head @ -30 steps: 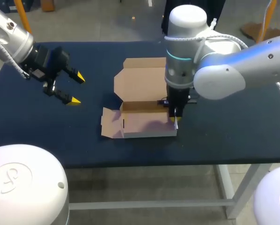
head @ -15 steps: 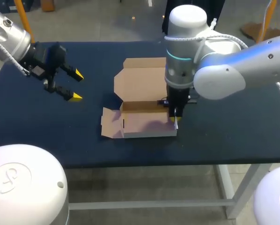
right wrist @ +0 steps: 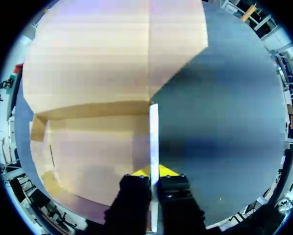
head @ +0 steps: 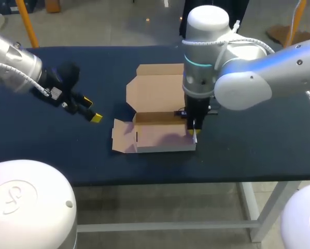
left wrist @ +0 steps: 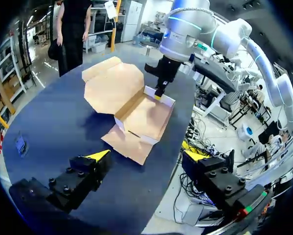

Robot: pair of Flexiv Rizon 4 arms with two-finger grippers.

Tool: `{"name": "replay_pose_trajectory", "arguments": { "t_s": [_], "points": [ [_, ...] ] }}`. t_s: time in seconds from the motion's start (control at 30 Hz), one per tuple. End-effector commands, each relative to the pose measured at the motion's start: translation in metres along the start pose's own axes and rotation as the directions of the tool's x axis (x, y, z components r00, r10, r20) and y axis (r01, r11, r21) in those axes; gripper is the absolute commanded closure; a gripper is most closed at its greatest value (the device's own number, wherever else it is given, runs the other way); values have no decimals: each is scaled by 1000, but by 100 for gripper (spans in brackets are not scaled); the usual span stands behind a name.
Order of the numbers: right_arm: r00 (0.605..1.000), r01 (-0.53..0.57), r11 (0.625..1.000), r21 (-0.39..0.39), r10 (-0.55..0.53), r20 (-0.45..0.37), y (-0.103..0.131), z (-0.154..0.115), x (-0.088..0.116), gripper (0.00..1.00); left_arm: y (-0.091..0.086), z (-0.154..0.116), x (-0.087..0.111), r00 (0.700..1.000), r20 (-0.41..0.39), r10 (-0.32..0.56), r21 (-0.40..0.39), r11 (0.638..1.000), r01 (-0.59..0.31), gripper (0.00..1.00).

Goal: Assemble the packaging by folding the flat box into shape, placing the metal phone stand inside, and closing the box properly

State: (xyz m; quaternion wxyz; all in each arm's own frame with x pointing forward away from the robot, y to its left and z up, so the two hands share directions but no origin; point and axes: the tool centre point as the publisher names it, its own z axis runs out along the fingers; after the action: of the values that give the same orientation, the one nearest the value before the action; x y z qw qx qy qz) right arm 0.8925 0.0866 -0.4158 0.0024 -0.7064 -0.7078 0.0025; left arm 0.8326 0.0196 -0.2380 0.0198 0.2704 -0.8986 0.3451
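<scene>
Next, the left gripper grabs the box's spread-out side flap to close up the open end of the box.
The brown cardboard box (head: 157, 136) lies open at the table's middle, its lid (head: 156, 88) flat behind it and a side flap (head: 123, 139) spread out to its left. My right gripper (head: 192, 133) points straight down at the box's right end, shut on the thin upright side wall (right wrist: 154, 139), one yellow tip on each face. My left gripper (head: 91, 110) hangs open over bare table left of the box. In the left wrist view the box (left wrist: 144, 115) lies ahead of the left gripper (left wrist: 147, 156). The metal phone stand shows at the left in the left wrist view.
The dark blue table (head: 258, 140) has bare cloth on both sides of the box. The metal phone stand (left wrist: 20, 144) lies on the cloth off to the side of my left gripper. The table's front edge runs close below the box.
My left arm has come down and nearer to the box, its gripper turning as it went and staying open. The right arm and the box have not moved.
</scene>
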Motion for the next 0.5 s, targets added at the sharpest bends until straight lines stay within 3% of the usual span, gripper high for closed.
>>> {"name": "replay_pose_trajectory", "arguments": {
  "t_s": [0.03,0.33,0.5],
  "points": [
    [1000,0,1000,1,0,0,0,-1,0,100,2,-1,2,813,-4,-582,34,812,582,0],
    [1000,0,1000,1,0,0,0,-1,0,100,2,-1,2,813,-4,-582,34,812,582,0],
    [1000,0,1000,1,0,0,0,-1,0,100,8,17,-13,741,-29,-671,94,736,670,0]
  ]
}}
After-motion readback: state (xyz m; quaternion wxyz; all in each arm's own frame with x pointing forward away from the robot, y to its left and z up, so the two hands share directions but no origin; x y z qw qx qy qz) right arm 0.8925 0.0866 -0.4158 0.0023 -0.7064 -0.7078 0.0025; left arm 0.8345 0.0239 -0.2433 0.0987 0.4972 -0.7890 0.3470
